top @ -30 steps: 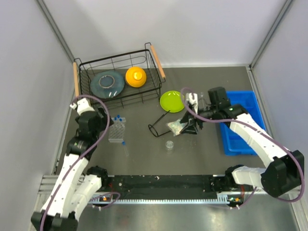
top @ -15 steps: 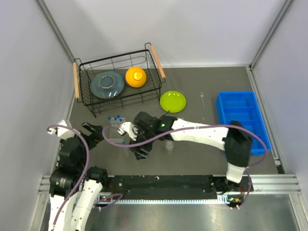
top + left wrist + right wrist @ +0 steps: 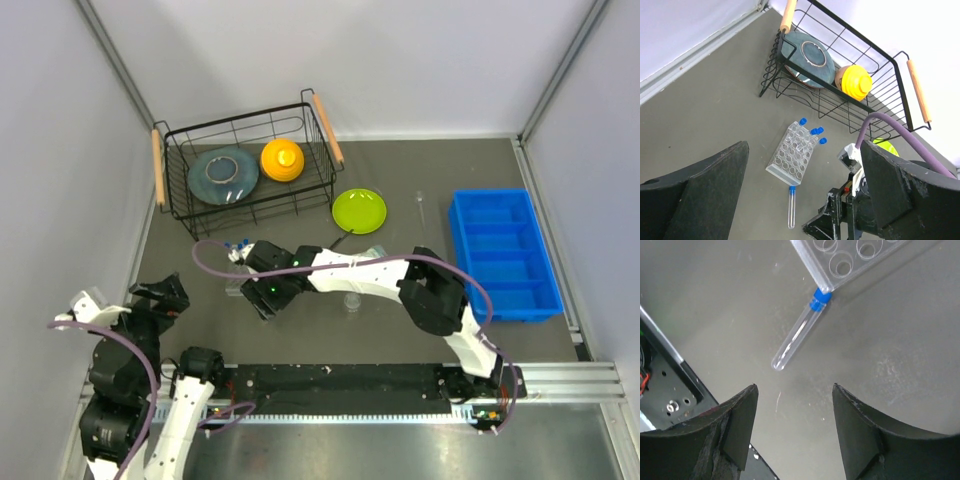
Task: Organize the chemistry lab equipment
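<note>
I should reach the loose test tube (image 3: 797,336) with my right gripper and take it by its round glass end (image 3: 783,358), so the blue cap stays free for my left gripper.
A loose blue-capped test tube (image 3: 797,336) lies flat on the table, its cap against the near corner of the clear tube rack (image 3: 850,252). My right gripper (image 3: 794,386) is open and empty, hovering just short of the tube's round end. In the left wrist view the tube (image 3: 791,207) lies in front of the rack (image 3: 794,156), which holds several blue-capped tubes (image 3: 813,131) at its far end. My left gripper (image 3: 805,146) is open and empty, held high and back. In the top view the right gripper (image 3: 263,297) reaches across to the left. The left gripper (image 3: 165,291) is at the near left.
A tiny clear dish (image 3: 352,300) sits mid-table and a thin glass rod (image 3: 420,205) lies far right of centre. The lime-green plate (image 3: 359,210), the wire basket (image 3: 315,160) with a grey plate and orange bowl, and a blue bin (image 3: 500,250) stand around. The right arm hides most of the goggles and packet.
My right arm has swung from the right side, near the packet, across to the left over the loose tube. My left arm has pulled back from the rack towards the near-left corner.
</note>
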Controlling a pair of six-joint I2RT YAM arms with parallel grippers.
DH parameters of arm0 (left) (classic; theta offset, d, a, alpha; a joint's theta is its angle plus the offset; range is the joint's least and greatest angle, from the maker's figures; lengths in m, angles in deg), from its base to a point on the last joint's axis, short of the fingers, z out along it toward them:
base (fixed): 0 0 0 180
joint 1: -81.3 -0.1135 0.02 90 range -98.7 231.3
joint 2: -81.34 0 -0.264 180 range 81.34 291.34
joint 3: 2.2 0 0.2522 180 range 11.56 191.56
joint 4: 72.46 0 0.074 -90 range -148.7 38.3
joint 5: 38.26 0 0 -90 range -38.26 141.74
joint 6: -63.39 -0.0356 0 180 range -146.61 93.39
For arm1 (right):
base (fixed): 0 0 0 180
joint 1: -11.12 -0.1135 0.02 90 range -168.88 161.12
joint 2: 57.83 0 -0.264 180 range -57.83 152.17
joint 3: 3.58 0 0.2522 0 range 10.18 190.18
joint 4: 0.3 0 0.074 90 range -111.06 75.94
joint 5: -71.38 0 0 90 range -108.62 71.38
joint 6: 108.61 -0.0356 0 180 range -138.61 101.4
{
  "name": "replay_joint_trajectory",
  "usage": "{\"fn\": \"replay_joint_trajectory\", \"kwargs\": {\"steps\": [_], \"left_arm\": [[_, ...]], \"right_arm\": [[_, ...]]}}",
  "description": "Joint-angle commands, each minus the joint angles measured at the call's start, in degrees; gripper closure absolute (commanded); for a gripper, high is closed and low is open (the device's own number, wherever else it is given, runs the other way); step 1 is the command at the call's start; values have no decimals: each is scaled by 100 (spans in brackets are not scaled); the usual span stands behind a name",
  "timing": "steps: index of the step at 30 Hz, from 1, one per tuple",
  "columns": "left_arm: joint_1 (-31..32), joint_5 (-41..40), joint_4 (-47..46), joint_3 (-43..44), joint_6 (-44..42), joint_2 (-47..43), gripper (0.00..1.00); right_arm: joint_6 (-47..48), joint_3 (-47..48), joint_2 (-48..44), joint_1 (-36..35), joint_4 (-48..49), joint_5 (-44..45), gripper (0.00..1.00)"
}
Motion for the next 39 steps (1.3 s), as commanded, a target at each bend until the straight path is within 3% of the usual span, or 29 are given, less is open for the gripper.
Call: {"fn": "replay_joint_trajectory", "kwargs": {"steps": [1,6,18,28,39], "left_arm": [[-24,-196,81,80,19,-204,2],[-24,-91,90,80,1,-284,2],[-24,59,90,44,-51,-425,2],[-24,112,151,80,-34,-442,2],[-24,472,186,27,-34,-433,2]], "right_arm": [[-263,631,328,-110,-154,286,41],[-193,1221,829,-180,-506,365,44],[-131,1511,1208,-444,-726,945,45],[-52,1406,1243,-532,-831,1411,63],[88,897,927,-391,-796,1113,82]]}}
